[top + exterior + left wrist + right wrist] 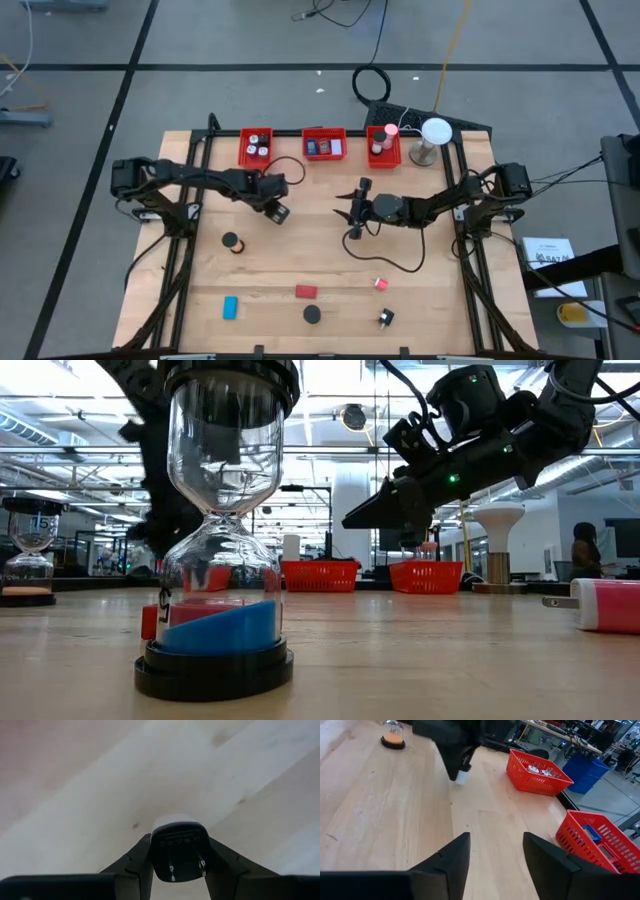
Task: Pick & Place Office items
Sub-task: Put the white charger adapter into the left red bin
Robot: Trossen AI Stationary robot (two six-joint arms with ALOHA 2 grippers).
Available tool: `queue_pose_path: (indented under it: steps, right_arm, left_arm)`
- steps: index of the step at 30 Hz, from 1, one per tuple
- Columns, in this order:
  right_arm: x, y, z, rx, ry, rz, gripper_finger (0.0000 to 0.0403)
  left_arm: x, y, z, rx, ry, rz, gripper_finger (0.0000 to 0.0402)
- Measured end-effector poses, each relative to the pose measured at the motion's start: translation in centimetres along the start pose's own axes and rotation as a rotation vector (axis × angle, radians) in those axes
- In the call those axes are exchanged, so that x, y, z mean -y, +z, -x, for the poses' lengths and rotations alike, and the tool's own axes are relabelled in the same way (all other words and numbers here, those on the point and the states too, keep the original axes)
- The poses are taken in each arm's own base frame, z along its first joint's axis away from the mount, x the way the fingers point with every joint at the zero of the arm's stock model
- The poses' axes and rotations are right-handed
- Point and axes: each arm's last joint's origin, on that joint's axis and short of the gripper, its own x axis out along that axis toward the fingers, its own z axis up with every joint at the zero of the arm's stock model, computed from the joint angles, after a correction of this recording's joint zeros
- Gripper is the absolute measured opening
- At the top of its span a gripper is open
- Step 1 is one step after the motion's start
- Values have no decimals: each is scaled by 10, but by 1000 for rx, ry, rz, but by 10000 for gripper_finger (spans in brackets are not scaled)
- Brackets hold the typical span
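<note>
The charger plug is hanging over wood, short of the red bin (255, 148). My left gripper needs to keep holding the plug until I lower it about 2 cm; it's too early to let go.
My left gripper (278, 209) is over the table's middle left, shut on a small charger plug (180, 851) with a white body and a black face with two metal prongs. My right gripper (349, 211) hovers open near the table's centre, its fingers pointing toward the left gripper (461, 767). Small items rest on the near half of the table: an hourglass with orange sand (232, 241), a blue block (230, 306), a red block (306, 291), a blue-sand hourglass (215, 630), a pink bit (381, 283) and another black-and-white charger plug (386, 318). My left gripper pinches the charger plug between its two fingers, one finger (137, 862) on each side of the black pronged end (165, 847). The fingers come from above, pointing down. The plug's white body (461, 778) sticks out below the fingertips and appears to rest on the table.
Three red bins stand in a row at the far edge (256, 147), (324, 144), (383, 146), each with items inside. A white round lamp (435, 133) stands right of them. Cables (395, 262) trail under the right arm. Bare wood lies between the grippers and the bins.
</note>
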Motion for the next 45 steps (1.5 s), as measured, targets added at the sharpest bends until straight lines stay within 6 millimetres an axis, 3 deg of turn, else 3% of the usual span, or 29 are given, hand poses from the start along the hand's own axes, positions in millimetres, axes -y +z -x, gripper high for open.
queue_pose_path:
  steps: [5, 13, 20, 24, 32, 37, 45]
  right_arm:
    - [0, 0, 0, 0, 0, 0, 158]
    - [0, 0, 0, 1, 0, 0, 150]
    - [0, 0, 0, 2, 0, -1, 148]
    - [0, 0, 0, 2, 0, -1, 148]
    - [0, 0, 0, 1, 0, 0, 146]
    - [0, 0, 0, 1, 0, 0, 145]
    - [0, 0, 0, 1, 0, 0, 145]
  left_arm:
    - [-21, -15, -12, -30, 34, 87, 133]
    - [-32, -16, -7, -22, -6, 140, 138]
    - [-34, -14, -6, -45, -34, 153, 241]
    - [-35, -8, 3, -81, 5, 138, 266]
    - [-22, 12, 29, -56, 6, 102, 260]
    - [-20, 7, 30, -54, 58, 11, 259]
    - [-9, 1, 30, -40, 63, -353, 259]
